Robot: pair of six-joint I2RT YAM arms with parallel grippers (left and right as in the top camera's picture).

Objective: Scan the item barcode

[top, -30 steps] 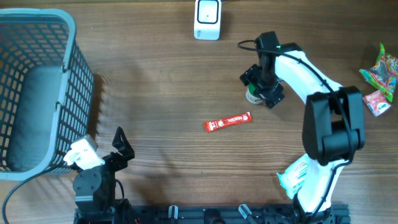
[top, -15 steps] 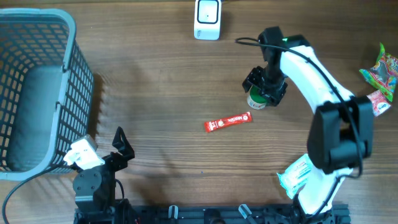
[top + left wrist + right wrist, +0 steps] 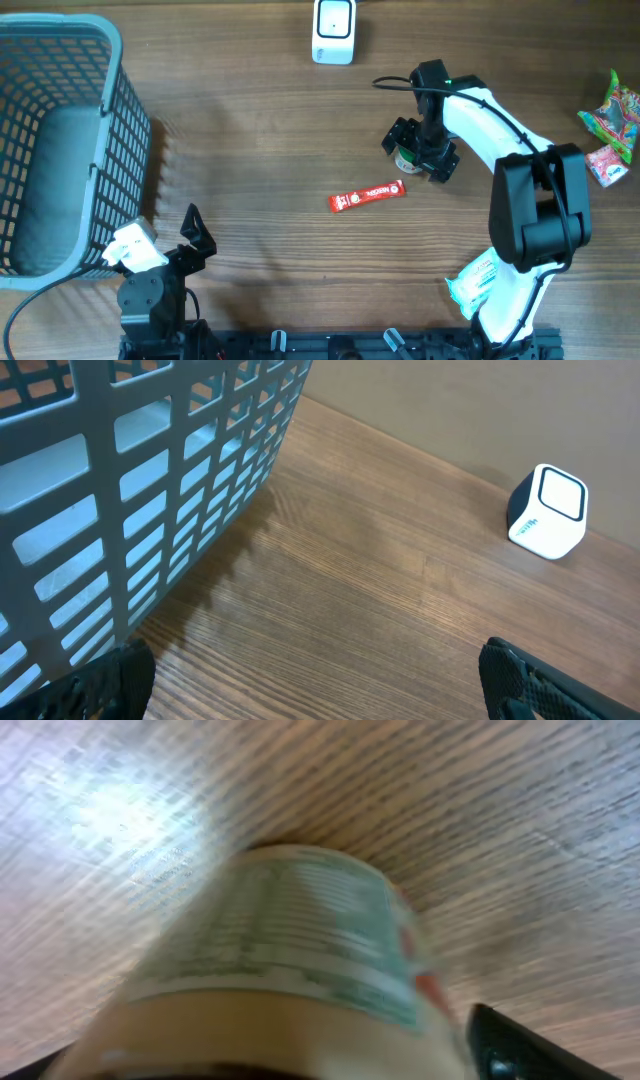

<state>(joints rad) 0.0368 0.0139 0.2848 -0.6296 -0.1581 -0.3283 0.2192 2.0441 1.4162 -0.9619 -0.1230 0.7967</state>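
My right gripper closes on the jar next, since the jar sits deep in the gripper's gap, with a finger down beside the jar's upper side.
A small round jar with a green-and-white label (image 3: 405, 158) stands on the table right of centre. My right gripper (image 3: 416, 150) hangs over it, open, one finger on each side. In the right wrist view the blurred jar (image 3: 290, 930) fills the space between the jaws of the right gripper (image 3: 270, 1055), and one black fingertip (image 3: 505, 1045) shows just off its right side. The white barcode scanner (image 3: 333, 30) sits at the far edge, also seen from the left wrist (image 3: 547, 510). My left gripper (image 3: 196, 236) (image 3: 320, 685) rests open at the near left, holding nothing.
A red stick packet (image 3: 367, 195) lies mid-table. The grey mesh basket (image 3: 60, 130) (image 3: 150, 480) fills the left side. Colourful snack bags (image 3: 615, 110) and a pink packet (image 3: 606, 165) lie at the right edge. A white-green pouch (image 3: 475, 280) sits by the right arm's base.
The right gripper's jaws narrowed around the jar half a second ago and stand wide again now. The wrist turned and shifted slightly left. The jar barely moved, and the left arm is still.
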